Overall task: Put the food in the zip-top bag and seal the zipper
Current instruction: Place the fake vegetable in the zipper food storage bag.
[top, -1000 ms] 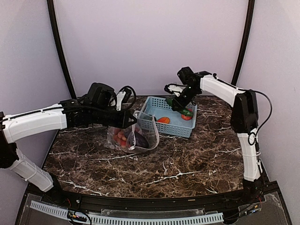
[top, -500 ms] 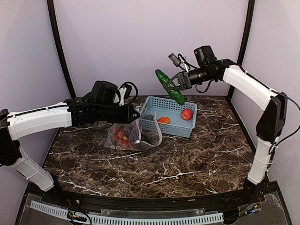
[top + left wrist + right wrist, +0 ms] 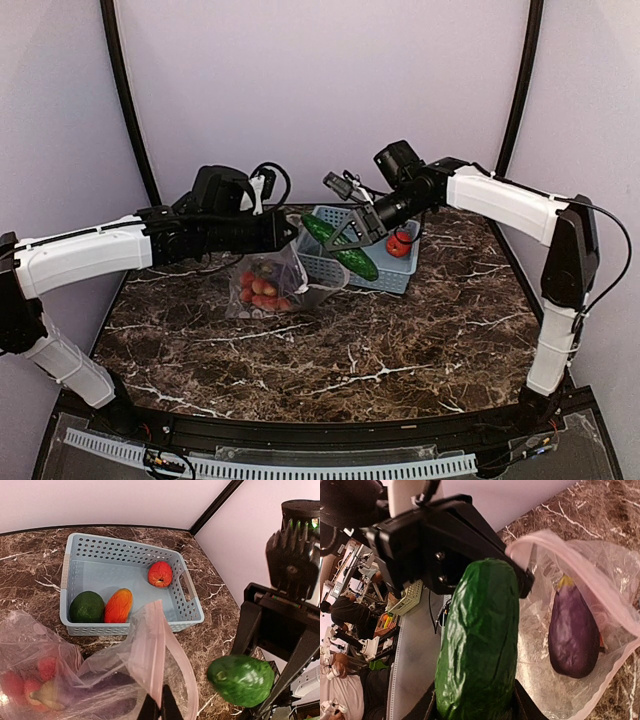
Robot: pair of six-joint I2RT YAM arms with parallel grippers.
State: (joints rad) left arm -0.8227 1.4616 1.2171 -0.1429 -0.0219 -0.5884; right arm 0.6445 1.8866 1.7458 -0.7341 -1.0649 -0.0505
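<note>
My right gripper keeps holding, since the long green cucumber point(image 3: 340, 246) hangs beside the bag's opening and would come down outside the bag if released now. It should first lower about 7 cm and move about 3 cm to the left, then let go.
My left gripper point(image 3: 288, 232) is shut on the mouth edge of the clear zip-top bag point(image 3: 268, 285) and holds it up and open; its fingertips point(image 3: 160, 706) pinch the pale pink zipper point(image 3: 156, 645). The bag holds the red-yellow balls point(image 3: 262, 288) and a purple eggplant point(image 3: 573, 630). My right gripper point(image 3: 352, 232) is shut on a long green cucumber point(image 3: 340, 246), tilted, just right of the bag's mouth; in the right wrist view it point(image 3: 480, 645) hangs over the open bag point(image 3: 600, 575). An orange mango point(image 3: 118, 605), a round green fruit point(image 3: 86, 607) and a round red one lie in the basket.
The light blue lattice basket point(image 3: 392, 272) stands at the back, just right of the bag and under my right arm. The dark marble table point(image 3: 380, 350) stretches toward the near edge. Black frame posts stand at the back corners.
My right gripper lifted the cucumber out of the basket, swung it high, then brought it down and left to the bag's mouth. My left gripper raised the bag edge a little.
</note>
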